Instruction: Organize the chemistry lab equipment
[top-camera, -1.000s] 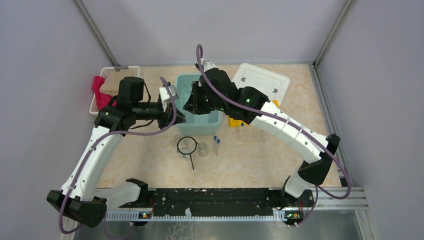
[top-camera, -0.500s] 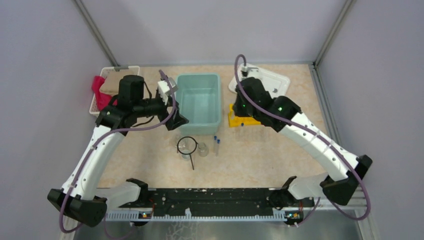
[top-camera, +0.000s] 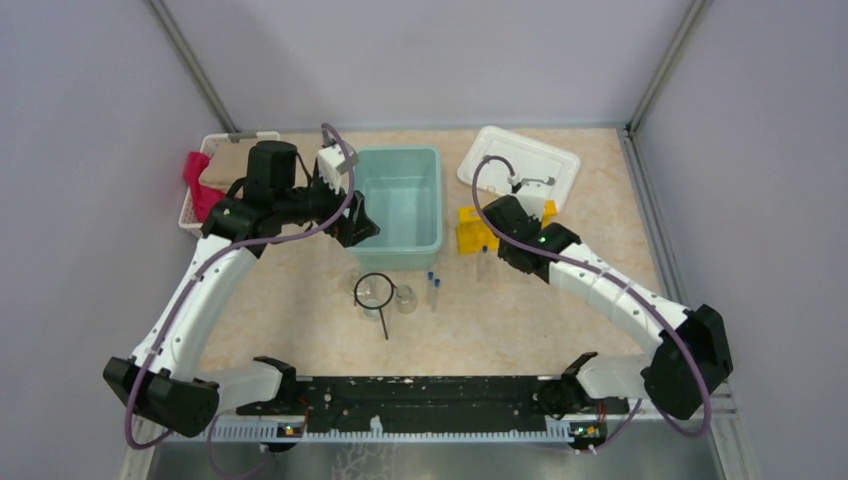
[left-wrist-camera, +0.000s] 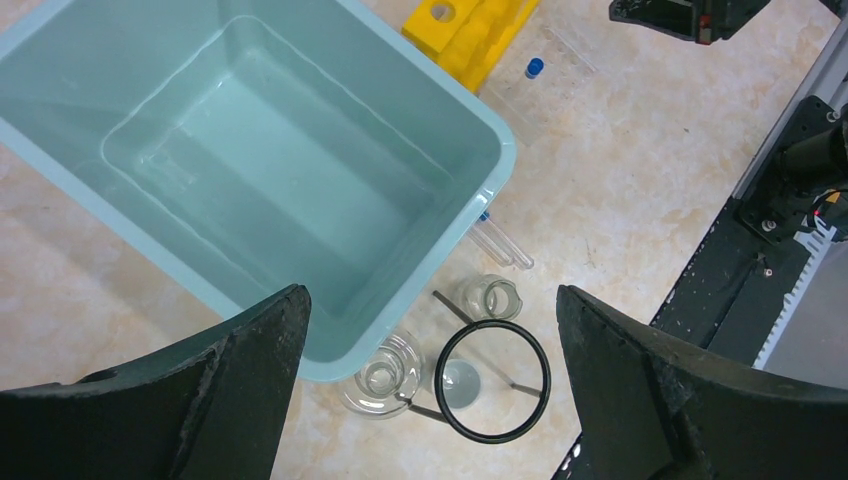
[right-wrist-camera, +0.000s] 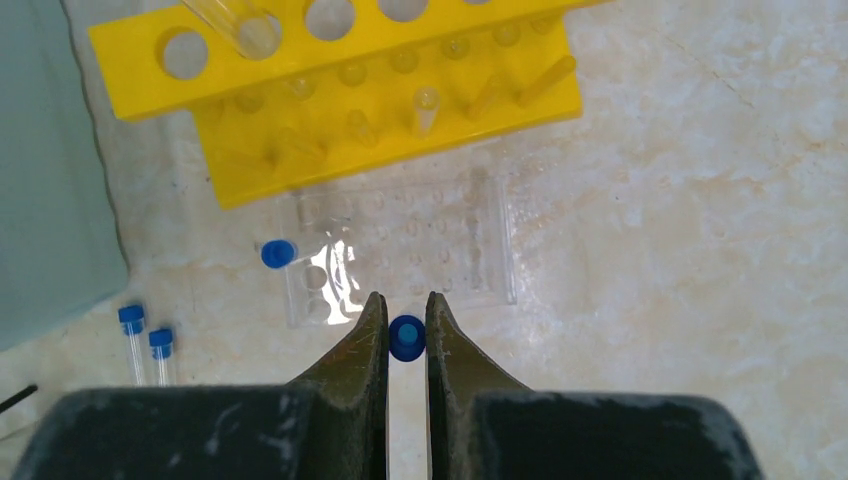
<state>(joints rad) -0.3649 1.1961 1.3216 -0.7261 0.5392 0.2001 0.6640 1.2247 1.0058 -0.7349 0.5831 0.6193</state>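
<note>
My right gripper should keep holding the tube and first lower about 7 cm and move about 3 cm outward to the clear rack's far-row holes, since opening now over the rack's near edge would drop it short.
My left gripper stands wide open and holds nothing, hovering over the teal bin's front rim. Below it lie the black wire ring and two clear glass beakers; the ring rests partly over them. Two blue-capped test tubes lie beside them. My right gripper is shut on a blue-capped test tube, held upright over the near edge of a clear plastic rack. That rack lies just in front of the yellow holed rack. Another blue-capped tube stands in the clear rack.
The teal bin sits mid-table, with nothing showing inside it. A white lid lies at the back right. A white basket with red and tan cloths stands at the back left. The black rail runs along the near edge.
My left gripper's jaws have opened wide by the bin's front left corner. My right arm swung from over the bin rightward and down to the racks.
</note>
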